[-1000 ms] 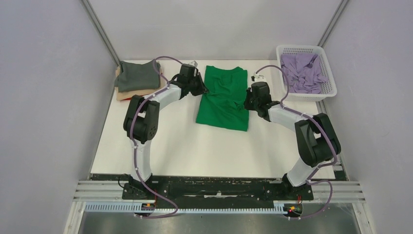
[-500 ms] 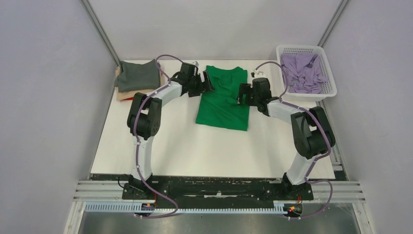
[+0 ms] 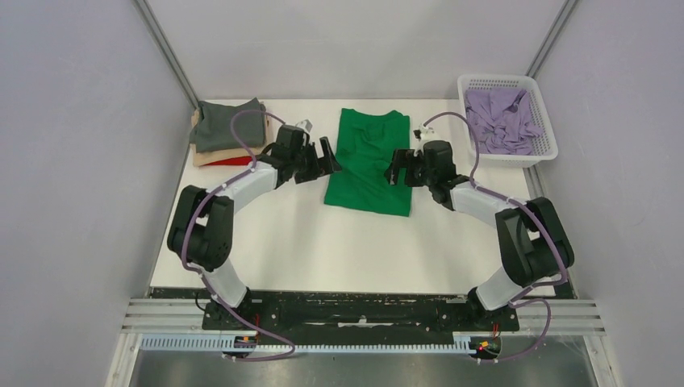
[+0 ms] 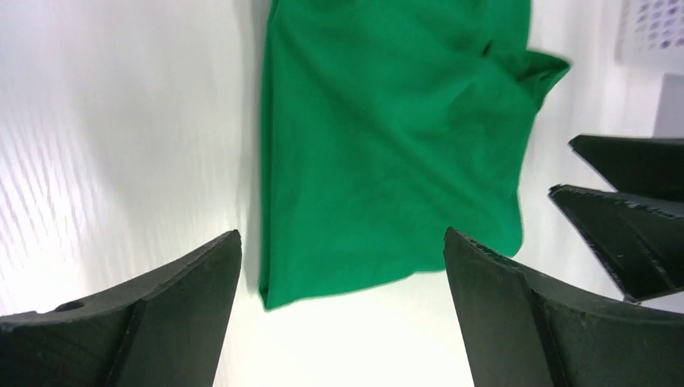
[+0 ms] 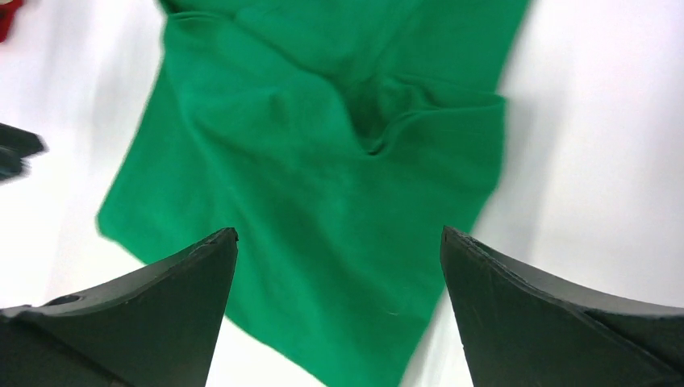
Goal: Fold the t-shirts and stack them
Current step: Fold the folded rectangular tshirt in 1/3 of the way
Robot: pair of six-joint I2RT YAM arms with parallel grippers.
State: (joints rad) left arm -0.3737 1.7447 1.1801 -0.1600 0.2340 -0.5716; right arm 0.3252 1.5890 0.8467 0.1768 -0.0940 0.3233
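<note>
I should next use my left gripper to pick up, on its side, the green t-shirt's near corner (image 3: 328, 201) (image 4: 273, 297) and fold the t-shirt's near edge over to the collar end.
A bright green t-shirt (image 3: 369, 165) lies folded into a long strip on the white table (image 3: 323, 242), collar end to the rear. My left gripper (image 3: 327, 158) hovers open at its left edge and holds nothing. At the shirt's right edge my right gripper (image 3: 395, 168) is open too, also with nothing in it. In the left wrist view the green t-shirt (image 4: 387, 145) lies beyond the wide jaws of the left gripper (image 4: 343, 242). In the right wrist view the green t-shirt (image 5: 323, 161) spreads below the parted right gripper (image 5: 339, 238).
At the back left corner sits a folded stack: a dark grey t-shirt (image 3: 228, 125) on top, then tan (image 3: 211, 155) and red (image 3: 234, 161). At the back right a white mesh basket (image 3: 550, 150) holds a crumpled lavender t-shirt (image 3: 500, 117).
Both grippers were shut at the green t-shirt's side edges and have opened and let go. They have drawn back a little toward the near side, and the shirt lies still.
</note>
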